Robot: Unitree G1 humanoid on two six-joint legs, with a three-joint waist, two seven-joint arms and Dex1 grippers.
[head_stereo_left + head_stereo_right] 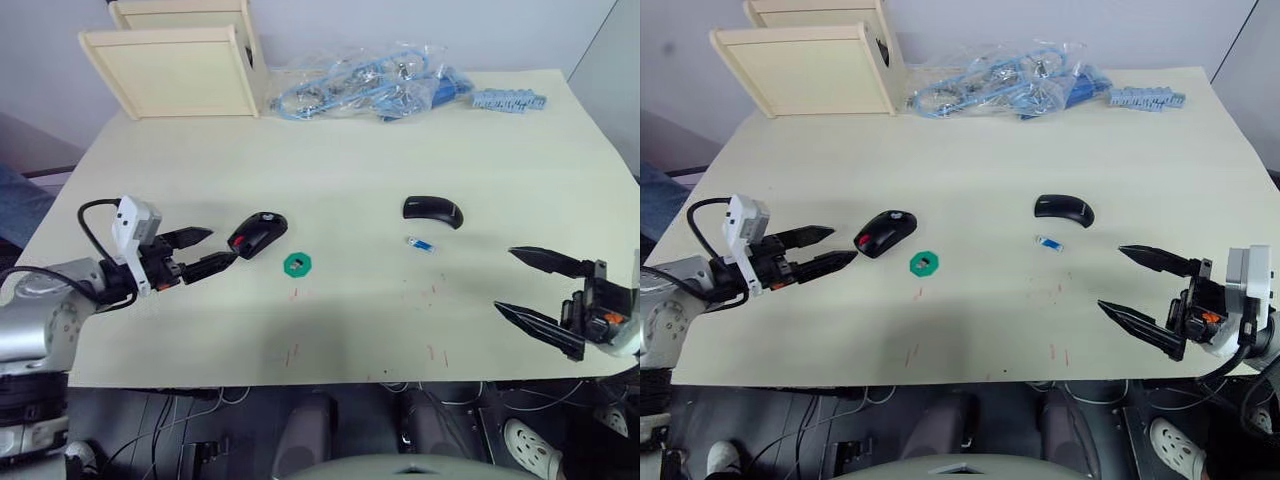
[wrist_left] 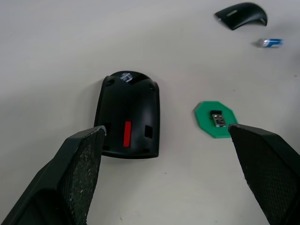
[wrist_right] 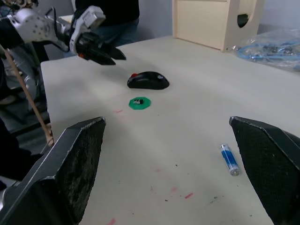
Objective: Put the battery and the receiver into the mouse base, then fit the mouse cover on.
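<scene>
I will hold the mouse base by its long side edges with my left gripper. The black mouse base's battery hollow then stays free for the battery to go in.
The black mouse base lies left of the table's middle, its red patch facing up. My left gripper is open just to its left, fingertips close to it and holding nothing. The receiver, small and dark, rests on a green disc just right of the base. The glossy black mouse cover lies right of centre, with the blue-and-white battery in front of it. Near the table's front right edge, my right gripper is open and empty, some way from the battery.
A pale wooden box stands at the back left. A clear bag of blue cables and a blue strip part lie along the back edge. Red marks dot the table near the front.
</scene>
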